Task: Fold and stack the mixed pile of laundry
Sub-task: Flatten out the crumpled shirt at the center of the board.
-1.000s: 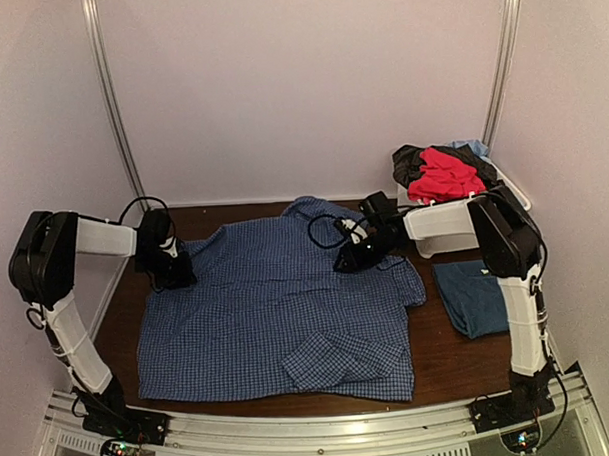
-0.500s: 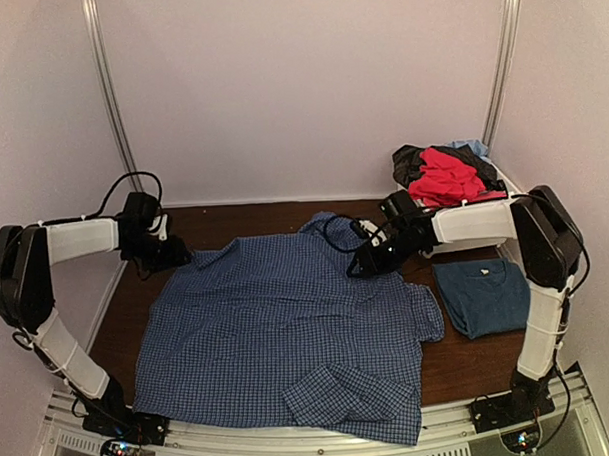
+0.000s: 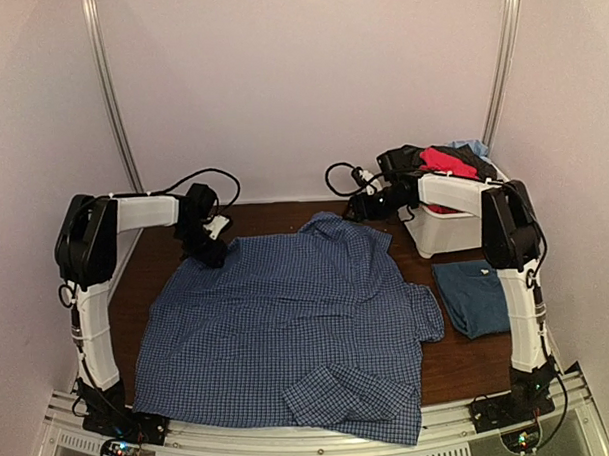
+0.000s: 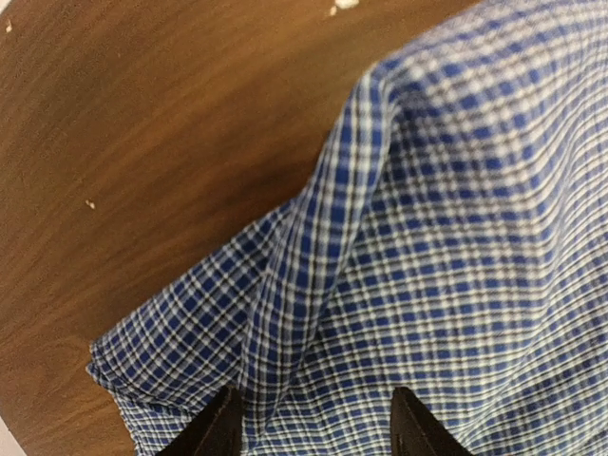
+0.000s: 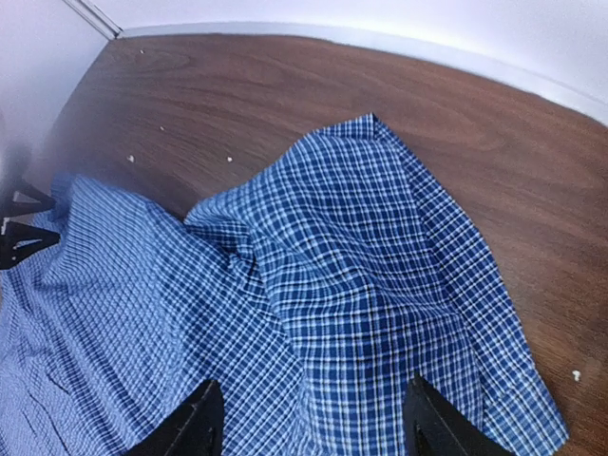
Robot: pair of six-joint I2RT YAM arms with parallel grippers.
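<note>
I need to pull that edge of the shirt straight for folding, so my left gripper should next grab the checked shirt's far corner by its raised fold.
The blue-and-white checked shirt lies spread over the brown table, with one sleeve folded across its near hem. My left gripper hovers at the shirt's far left corner. In the left wrist view this gripper is open, with the checked cloth below and nothing pinched. My right gripper hangs over the rumpled far edge by the collar. It is also open above the shirt. A folded dark-blue T-shirt lies at the right. Red, black and light-blue clothes are heaped in the bin.
A white plastic bin stands at the back right corner, close behind my right forearm. Pale walls enclose the table at the back and both sides. Bare wood shows behind the shirt, and a strip shows to its left.
Both arms pulled the shirt toward the front edge of the table and spread it out. Both grippers then opened and let the cloth go. The right arm swung back toward the bin.
</note>
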